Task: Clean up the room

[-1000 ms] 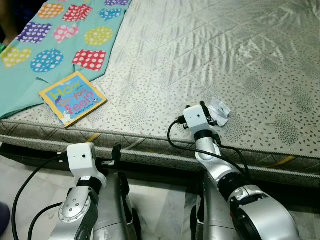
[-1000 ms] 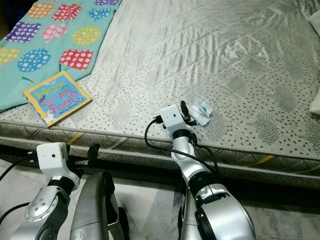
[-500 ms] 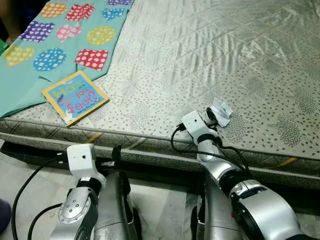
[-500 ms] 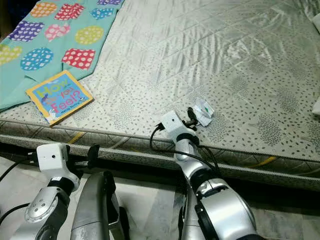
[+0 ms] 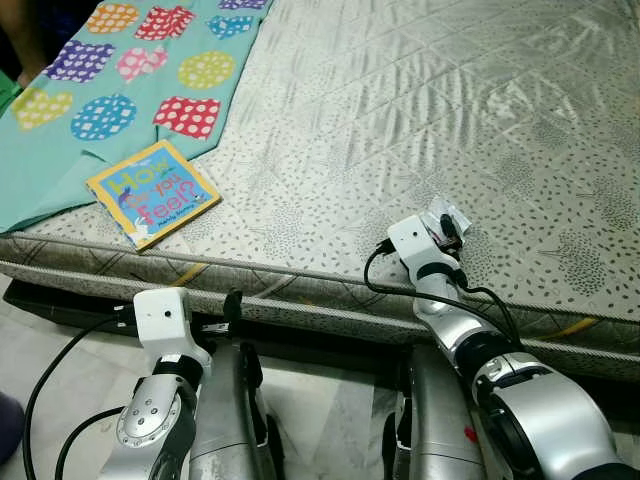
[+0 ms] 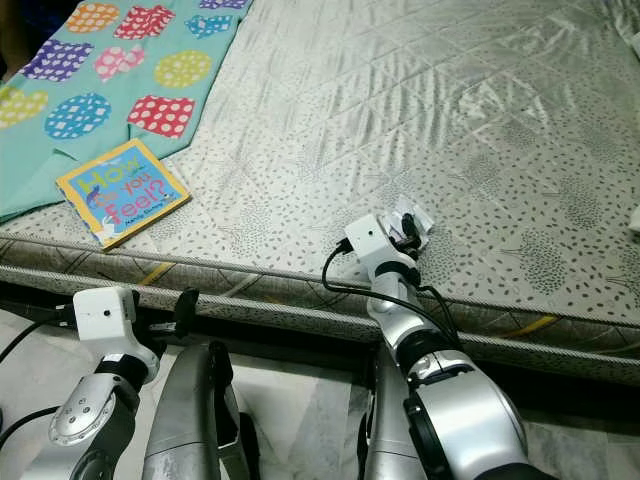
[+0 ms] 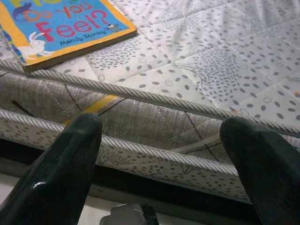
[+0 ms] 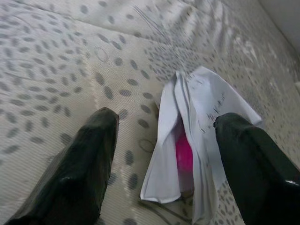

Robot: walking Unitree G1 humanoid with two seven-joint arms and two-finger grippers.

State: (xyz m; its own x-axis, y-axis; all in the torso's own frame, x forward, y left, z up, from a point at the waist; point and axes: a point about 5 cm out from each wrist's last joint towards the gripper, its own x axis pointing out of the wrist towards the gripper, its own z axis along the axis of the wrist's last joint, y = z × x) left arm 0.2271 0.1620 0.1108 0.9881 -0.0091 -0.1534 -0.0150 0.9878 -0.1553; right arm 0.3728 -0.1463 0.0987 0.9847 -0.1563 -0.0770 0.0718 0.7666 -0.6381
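Observation:
My right gripper is to pick up the paper wrapper next by its raised middle fold [image 8: 188,129], because the loose flap [image 8: 220,101] beside that fold spreads slack over the mattress.
A crumpled white paper wrapper [image 8: 197,136] with something pink inside lies on the grey patterned mattress [image 5: 400,100], near its front edge. My right gripper [image 8: 166,119] is open and rests low on the mattress, one finger on each side of the wrapper [image 5: 446,216]. Whether the fingers touch it I cannot tell. A children's picture book [image 5: 152,192] lies flat at the front left of the mattress. My left gripper [image 7: 161,123] is open and empty. It hangs in front of the mattress edge and points at the mattress side under the book [image 7: 61,23].
A teal blanket [image 5: 110,100] with coloured spotted patches covers the far left of the mattress. The mattress edge [image 5: 300,285] runs across in front of me, with pale tiled floor [image 5: 60,340] below it.
My right gripper has moved forward and to the right, from beside the wrapper to straddling it. The left arm has stayed put.

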